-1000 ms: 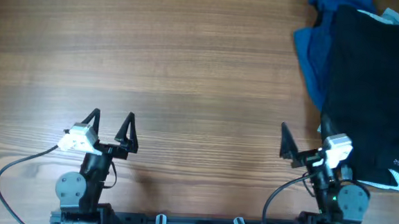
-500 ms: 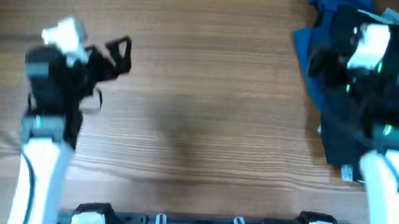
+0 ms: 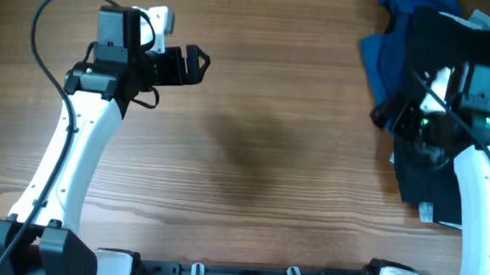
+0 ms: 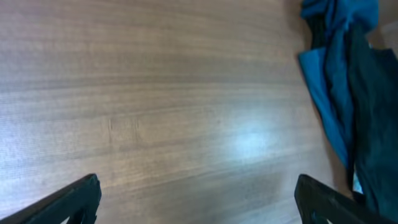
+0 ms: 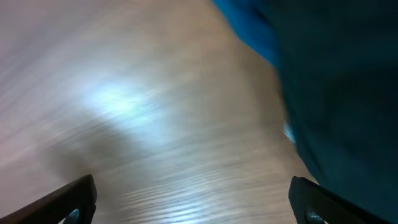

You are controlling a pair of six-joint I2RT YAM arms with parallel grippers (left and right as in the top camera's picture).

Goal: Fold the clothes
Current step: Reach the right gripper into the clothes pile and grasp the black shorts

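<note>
I need to draw the black shorts (image 3: pixel 442 56) off the pile for folding, so my right gripper next grabs their edge nearest my base.
The clothes lie in a pile at the table's far right. Black shorts (image 3: pixel 442 56) lie on top of a deep-blue garment (image 3: pixel 377 65), and a pale-blue edge (image 3: pixel 489 22) shows at the top right. My right gripper (image 3: pixel 388 113) is open and empty, above the pile's left edge. In the right wrist view the black shorts (image 5: pixel 348 81) and blue garment (image 5: pixel 249 25) lie ahead of the open gripper (image 5: pixel 193 205). My left gripper (image 3: pixel 198 66) is open and empty over bare wood, far left of the pile. Its wrist view shows its gripper (image 4: pixel 199 205), the blue garment (image 4: pixel 329 74) and black cloth (image 4: pixel 373 124).
The wooden table (image 3: pixel 261 155) stretches between the two arms. A small whitish bit (image 3: pixel 426 212) shows at the pile's near edge. The arm bases sit along the near edge.
Both arms have risen from their rest poses near the front edge and reached out: the left over bare wood left of centre, the right to the pile's left edge. Both grippers stayed open.
</note>
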